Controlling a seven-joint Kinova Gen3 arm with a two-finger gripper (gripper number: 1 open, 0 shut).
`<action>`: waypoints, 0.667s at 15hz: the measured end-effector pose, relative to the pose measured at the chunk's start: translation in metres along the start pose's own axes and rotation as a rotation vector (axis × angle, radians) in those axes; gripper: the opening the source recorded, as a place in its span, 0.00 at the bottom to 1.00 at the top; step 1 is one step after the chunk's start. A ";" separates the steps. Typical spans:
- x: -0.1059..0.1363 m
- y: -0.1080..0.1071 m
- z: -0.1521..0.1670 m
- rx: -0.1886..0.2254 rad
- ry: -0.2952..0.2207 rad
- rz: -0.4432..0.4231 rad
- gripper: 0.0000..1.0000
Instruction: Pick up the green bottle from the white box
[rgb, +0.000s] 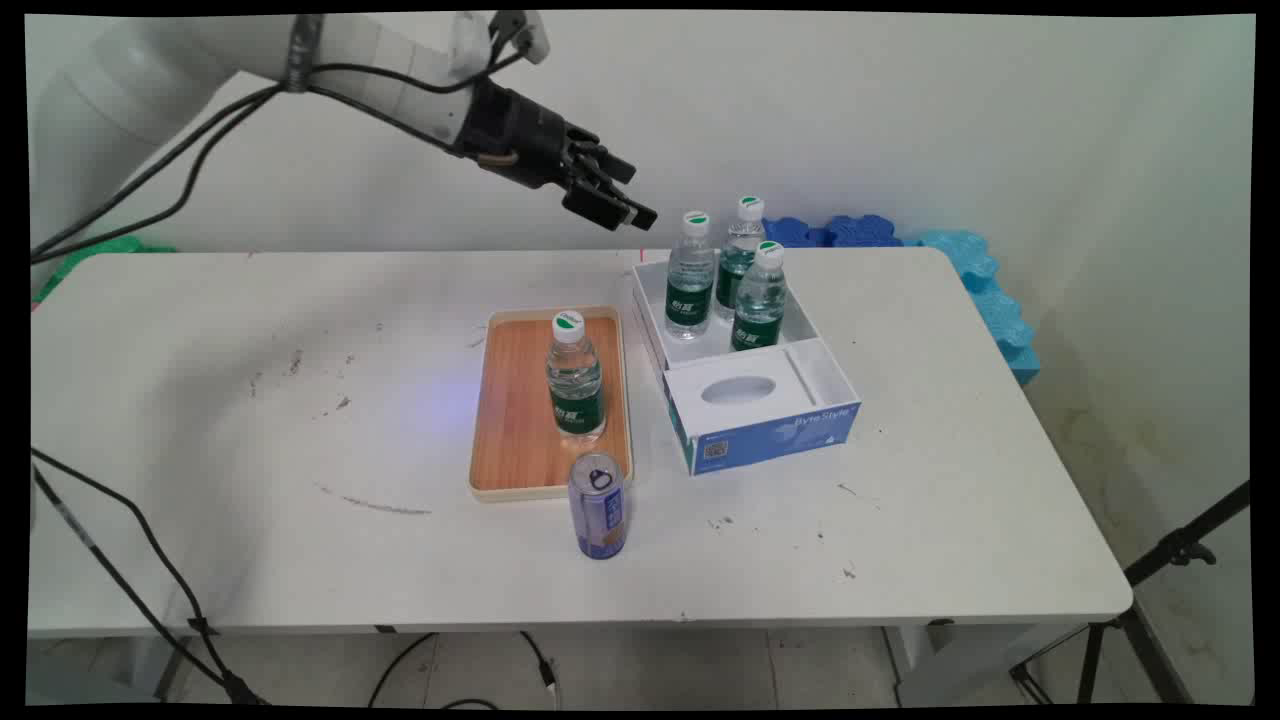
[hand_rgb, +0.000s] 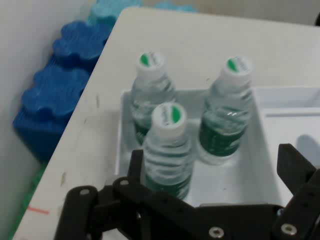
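Note:
My gripper grabs the water bottle by its green-labeled body (rgb: 689, 296) next, to move it from the white box to the wooden tray (rgb: 516, 402).
My gripper (rgb: 625, 212) hangs open and empty in the air above the table's far side, just left of a white box (rgb: 815, 345). Three clear water bottles with green labels stand upright in the box's rear compartment. The left bottle (rgb: 690, 275) is nearest my fingers, the second (rgb: 741, 250) stands behind it, and the third (rgb: 759, 300) is closer to the front. In the hand view the nearest bottle (hand_rgb: 167, 150) shows between my spread fingers (hand_rgb: 136, 165), above my gripper (hand_rgb: 214, 155), with the other two (hand_rgb: 150, 90) (hand_rgb: 227, 110) beyond it.
A wooden tray (rgb: 510, 400) holds a fourth upright bottle (rgb: 575, 380). A blue drink can (rgb: 598, 505) stands just in front of the tray. The box's front part has an oval opening (rgb: 738, 390). Blue foam pieces (rgb: 960, 265) line the table's far right corner.

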 end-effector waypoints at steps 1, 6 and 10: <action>-0.001 -0.005 0.007 0.012 -0.020 -0.017 1.00; -0.012 -0.019 0.051 0.021 -0.095 -0.091 1.00; -0.022 -0.026 0.082 0.015 -0.130 -0.134 1.00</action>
